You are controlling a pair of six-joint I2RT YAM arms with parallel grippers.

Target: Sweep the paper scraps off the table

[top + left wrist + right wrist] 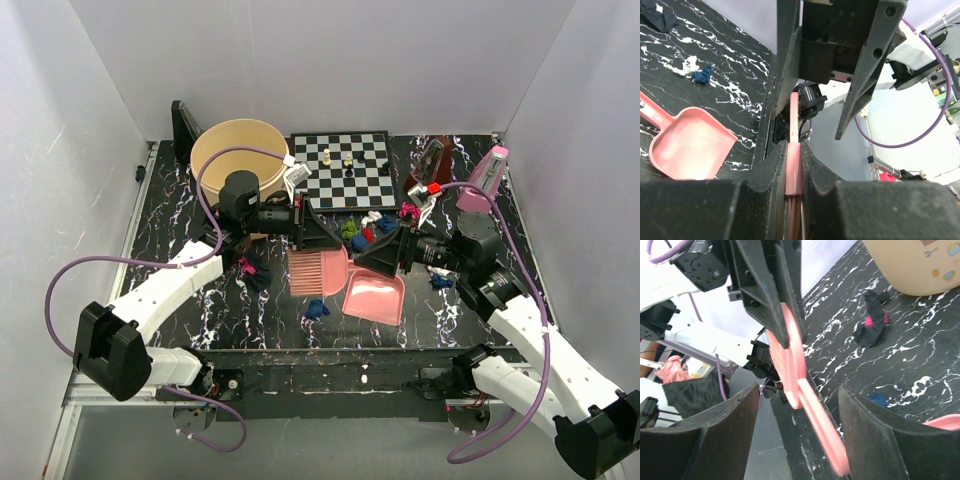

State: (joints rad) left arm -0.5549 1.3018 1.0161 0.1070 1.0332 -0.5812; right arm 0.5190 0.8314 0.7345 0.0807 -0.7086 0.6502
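The right gripper grabs the pink brush by its handle (356, 266) (825, 431) next, leaving the bristles to sweep the cloth scraps away.
My left gripper (322, 240) is shut on the head of a pink brush (318, 272); in the left wrist view the fingers (765, 170) clamp the brush (793, 165). My right gripper (380, 258) is open, and the brush handle (812, 412) lies between its fingers (875, 430), blurred. A pink dustpan (375, 297) lies on the black veined table (260, 320). Cloth scraps lie in a cluster (365, 232) behind the grippers. Single scraps lie at the left (255, 270), front (318, 310) and right (440, 282).
A tan bin (240, 155) stands at the back left. A chessboard (345, 170) with a few pieces lies at the back middle. A pink object (483, 180) and a brown one (430, 160) stand at the back right. White walls enclose the table.
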